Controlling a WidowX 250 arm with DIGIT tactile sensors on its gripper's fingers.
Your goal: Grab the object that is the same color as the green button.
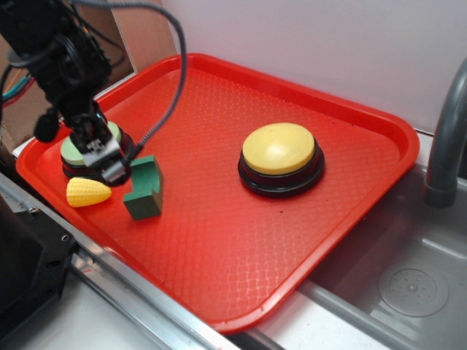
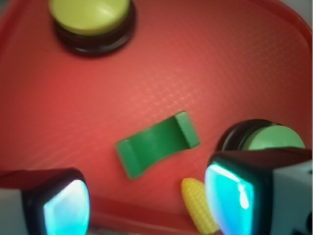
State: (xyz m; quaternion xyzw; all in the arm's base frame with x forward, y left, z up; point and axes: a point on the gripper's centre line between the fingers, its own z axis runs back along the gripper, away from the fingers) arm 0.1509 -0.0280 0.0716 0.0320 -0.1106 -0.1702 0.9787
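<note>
The object matching the green button (image 1: 71,151) is the green block, and my gripper needs to lift it. My gripper should next grab the block by its end beyond the notch (image 1: 144,207), farther from that button.
The object, a small dark green notched block (image 1: 144,188), lies on the red tray (image 1: 219,240) just right of the yellow toy corn (image 1: 87,192). The pale green button (image 1: 71,151) on its black base sits at the tray's left corner, partly hidden behind my gripper (image 1: 109,166). In the wrist view the green block (image 2: 156,144) lies ahead of my gripper (image 2: 146,205), beyond the gap between the fingers. The gripper is open and holds nothing. The green button (image 2: 274,137) shows behind the right finger (image 2: 230,196).
A yellow-domed button (image 1: 279,149) on a black base sits mid-tray; it shows in the wrist view as the yellow button (image 2: 90,14), top left. The corn (image 2: 198,203) lies beside the right finger. A metal sink (image 1: 408,284) and grey faucet (image 1: 445,146) are at right.
</note>
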